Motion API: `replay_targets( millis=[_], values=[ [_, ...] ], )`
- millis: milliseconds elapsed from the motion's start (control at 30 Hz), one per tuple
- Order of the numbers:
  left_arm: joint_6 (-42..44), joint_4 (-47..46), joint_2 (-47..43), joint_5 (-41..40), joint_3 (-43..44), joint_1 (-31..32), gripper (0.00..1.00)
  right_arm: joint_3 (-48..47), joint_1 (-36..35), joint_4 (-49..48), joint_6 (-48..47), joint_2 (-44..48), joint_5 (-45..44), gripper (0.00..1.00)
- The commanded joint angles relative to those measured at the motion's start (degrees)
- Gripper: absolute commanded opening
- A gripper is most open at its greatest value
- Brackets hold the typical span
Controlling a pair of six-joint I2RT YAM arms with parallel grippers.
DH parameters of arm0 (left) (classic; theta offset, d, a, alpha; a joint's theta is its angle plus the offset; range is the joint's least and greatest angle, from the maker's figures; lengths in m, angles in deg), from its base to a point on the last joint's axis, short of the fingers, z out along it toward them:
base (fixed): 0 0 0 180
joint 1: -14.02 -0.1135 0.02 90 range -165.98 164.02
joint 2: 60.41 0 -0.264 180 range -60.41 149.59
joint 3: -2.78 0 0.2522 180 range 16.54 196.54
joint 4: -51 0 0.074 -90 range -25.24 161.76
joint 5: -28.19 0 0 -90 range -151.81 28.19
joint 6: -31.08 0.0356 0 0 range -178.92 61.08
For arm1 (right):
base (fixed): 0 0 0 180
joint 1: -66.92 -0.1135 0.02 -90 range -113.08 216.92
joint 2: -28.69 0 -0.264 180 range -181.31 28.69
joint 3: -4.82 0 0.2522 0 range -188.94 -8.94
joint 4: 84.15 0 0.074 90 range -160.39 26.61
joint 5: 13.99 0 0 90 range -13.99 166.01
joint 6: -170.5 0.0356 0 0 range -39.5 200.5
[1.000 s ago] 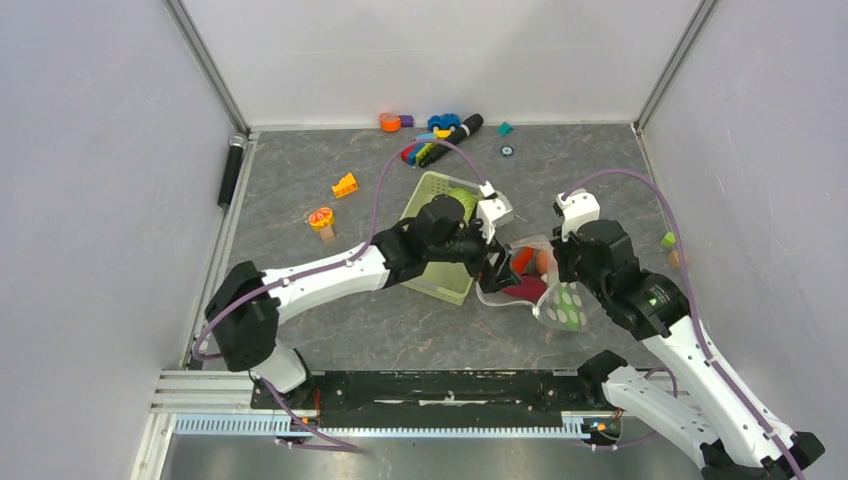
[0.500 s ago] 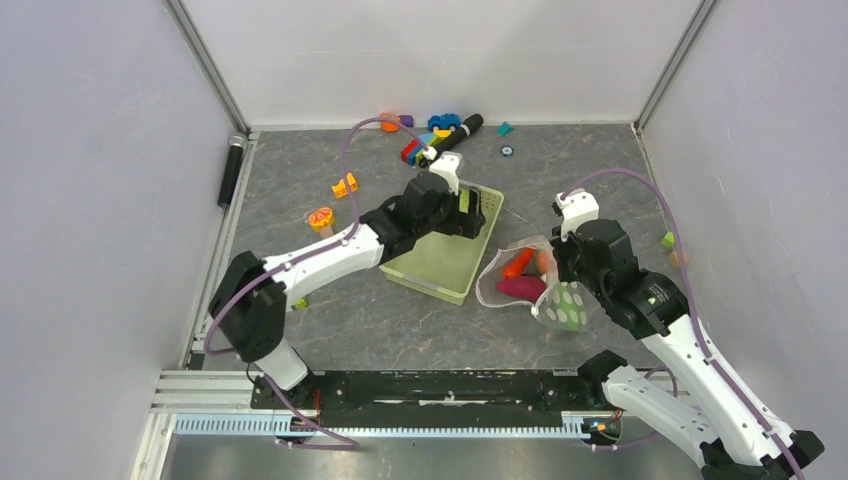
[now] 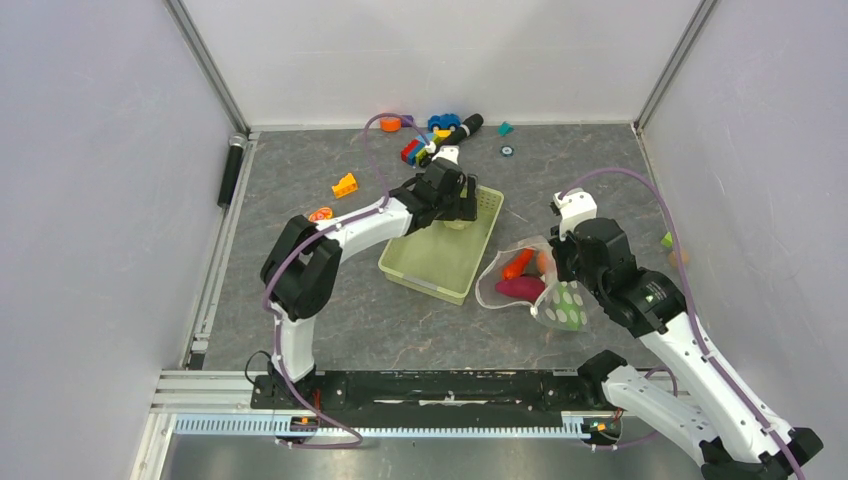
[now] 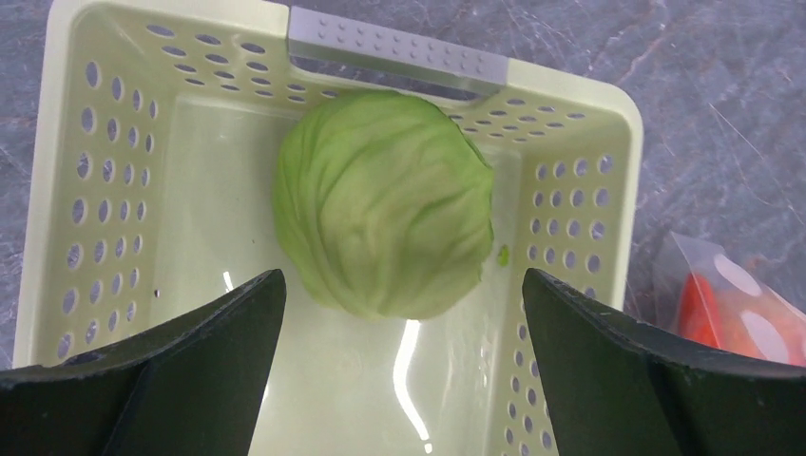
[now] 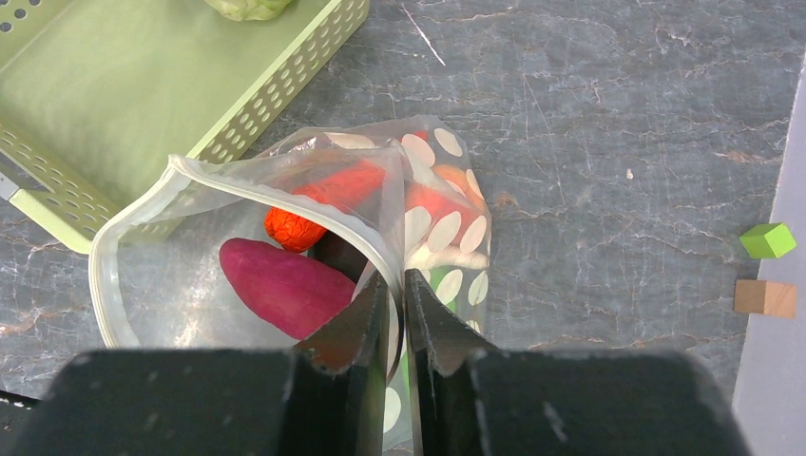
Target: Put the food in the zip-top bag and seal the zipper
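My left gripper will go to the cabbage [image 4: 385, 204] and grab its near edge [image 4: 388, 288], so the cabbage's round bulk stays free to go into the zip-top bag's opening first.
The clear dotted zip-top bag [image 3: 520, 278] lies right of the basket, its mouth open toward the left. My right gripper [image 5: 397, 280] is shut on the bag's rim at the pale zipper strip [image 5: 285, 180] and holds it up. Inside the bag [image 5: 171, 285] are a purple sweet potato [image 5: 285, 285], a red-orange carrot [image 5: 318, 199], a dark ball [image 5: 337, 255] and an orange piece [image 5: 454, 179]. A round green cabbage [image 4: 385, 204] sits at the basket's far end. My left gripper [image 4: 401, 277] hangs over it, open, one jaw on each side, not touching it.
The pale green slotted basket [image 3: 430, 265] holds only the cabbage. Building-block toys [image 3: 440, 135] lie along the back wall, with a yellow block [image 3: 345, 185] and an orange piece [image 3: 320, 214] to the left. A green cube [image 5: 768, 239] and a tan cube [image 5: 765, 297] lie at the right wall.
My left gripper has moved from the bag's mouth back to the basket's far end, over the cabbage. The right gripper has kept hold of the bag's rim.
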Motion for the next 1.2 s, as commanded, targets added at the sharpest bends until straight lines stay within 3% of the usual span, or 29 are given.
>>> replay_targets(
  millis=[0,233,400,433,667,700,1000,1167],
  values=[
    [-0.5,2.5,3.0,-6.0,5.2,0.1,1.00,-0.1,0.1,-2.0,-1.0,-0.2,-1.0,0.16],
    [0.2,3.9,8.7,-6.3,8.9,0.0,0.99,-0.4,0.1,-1.8,-1.0,-0.8,-1.1,0.16],
    [0.8,5.2,11.4,-3.1,11.8,-0.1,0.84,-0.4,0.1,-1.8,-1.0,-0.6,-1.2,0.16],
    [0.9,5.2,11.5,-3.0,11.8,-0.1,0.79,-0.3,0.1,-1.8,-1.0,-0.5,-1.3,0.16],
    [1.5,5.3,9.4,-2.1,10.5,-0.1,0.09,-0.4,0.1,-1.9,-1.1,-0.3,-1.1,0.16],
    [1.5,5.1,8.9,-2.1,10.2,-0.1,0.02,-0.4,0.1,-1.8,-1.0,-0.1,-1.1,0.16],
    [1.9,-2.0,-3.5,3.2,-0.6,0.0,0.02,-1.9,0.1,-1.5,-0.3,-1.1,2.6,0.16],
    [2.2,-5.3,-12.1,4.9,-7.8,0.0,0.02,-5.3,0.1,0.2,1.9,-2.4,13.8,0.16]
  ],
)
